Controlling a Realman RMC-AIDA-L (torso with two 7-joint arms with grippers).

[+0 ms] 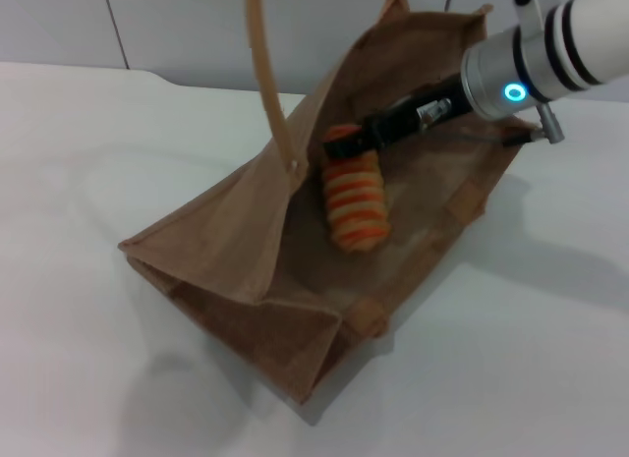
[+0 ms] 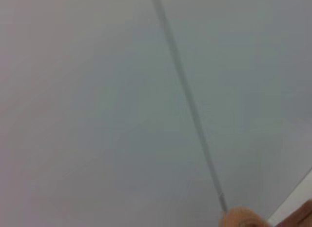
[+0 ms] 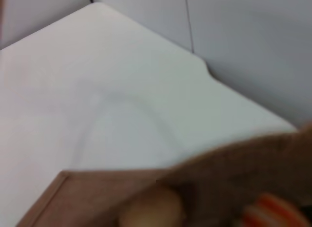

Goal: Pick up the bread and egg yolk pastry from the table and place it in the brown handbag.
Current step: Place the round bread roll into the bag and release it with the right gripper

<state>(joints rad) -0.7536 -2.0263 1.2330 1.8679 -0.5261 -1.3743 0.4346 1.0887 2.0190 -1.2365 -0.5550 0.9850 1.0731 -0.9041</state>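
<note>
The tan strap [image 1: 266,88] stands stretched upright above the handbag's lifted flap [image 1: 231,231], so it's too early to let go of it. The robot's left gripper should keep holding the strap and lower about 1 cm first, then open.
The brown handbag [image 1: 236,251] lies tilted on the white table with its mouth open toward the right. My right gripper [image 1: 346,141] reaches into the mouth and is shut on the top end of the orange-and-cream striped bread [image 1: 356,203], which hangs down inside the bag. In the right wrist view the bag's rim [image 3: 97,180] fills the lower part, with the bread's stripes [image 3: 270,212] and a pale beige round shape, the egg yolk pastry [image 3: 151,210], inside it. The pastry is hidden in the head view. My left gripper is out of view.
One tan strap handle [image 1: 263,54] is pulled straight up out of the head view; a bit of it [image 2: 240,219] shows in the left wrist view against the wall. The white table [image 1: 88,152] spreads around the bag, with a grey wall behind.
</note>
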